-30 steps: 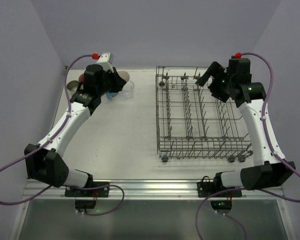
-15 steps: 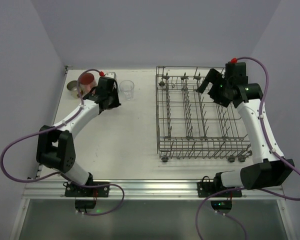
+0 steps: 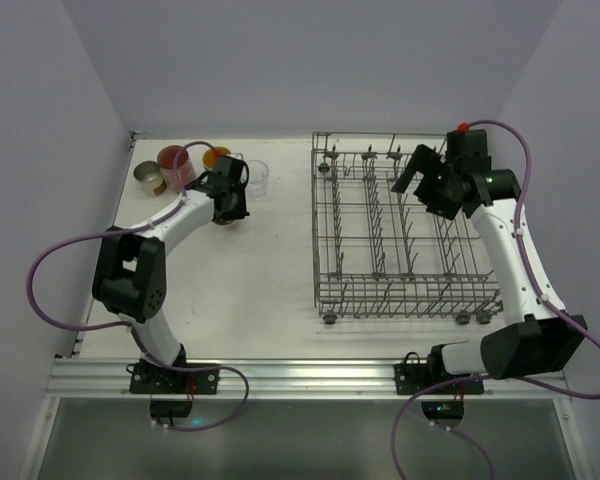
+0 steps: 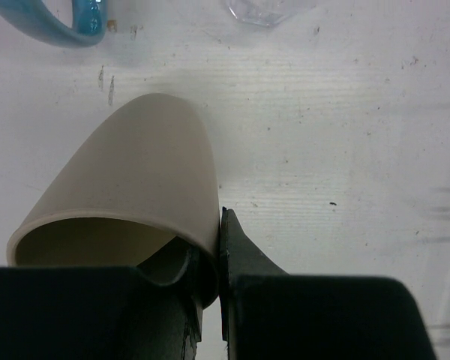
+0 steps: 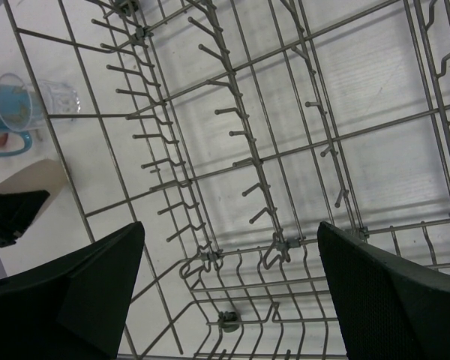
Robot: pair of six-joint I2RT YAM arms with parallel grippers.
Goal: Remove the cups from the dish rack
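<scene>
The beige cup's narrow base meets the table short of the glass tumbler, so it is now time for my left gripper to open.
My left gripper (image 3: 230, 197) is shut on the wall of a plain beige cup (image 4: 135, 172), with one finger inside the rim and one finger (image 4: 244, 259) outside. It holds the cup low over the table's far-left area, next to the clear glass tumbler (image 3: 257, 177). The blue patterned mug (image 4: 56, 19) stands just beyond, with the pink mug (image 3: 175, 165) and a tan cup (image 3: 148, 177) further left. The grey wire dish rack (image 3: 410, 235) fills the right half, and I see no cups among its tines. My right gripper (image 5: 229, 262) hangs open above the rack's far right part.
Walls close in the table on the left, back and right. In the right wrist view the tumbler (image 5: 56, 97) and blue mug (image 5: 7, 112) show through the rack's wires. The rack's upright tines (image 5: 232, 120) rise under the right gripper.
The left arm has folded back, and its gripper, still shut, came down and to the right beside the tumbler. The right gripper has stayed open and shifted slightly over the rack.
</scene>
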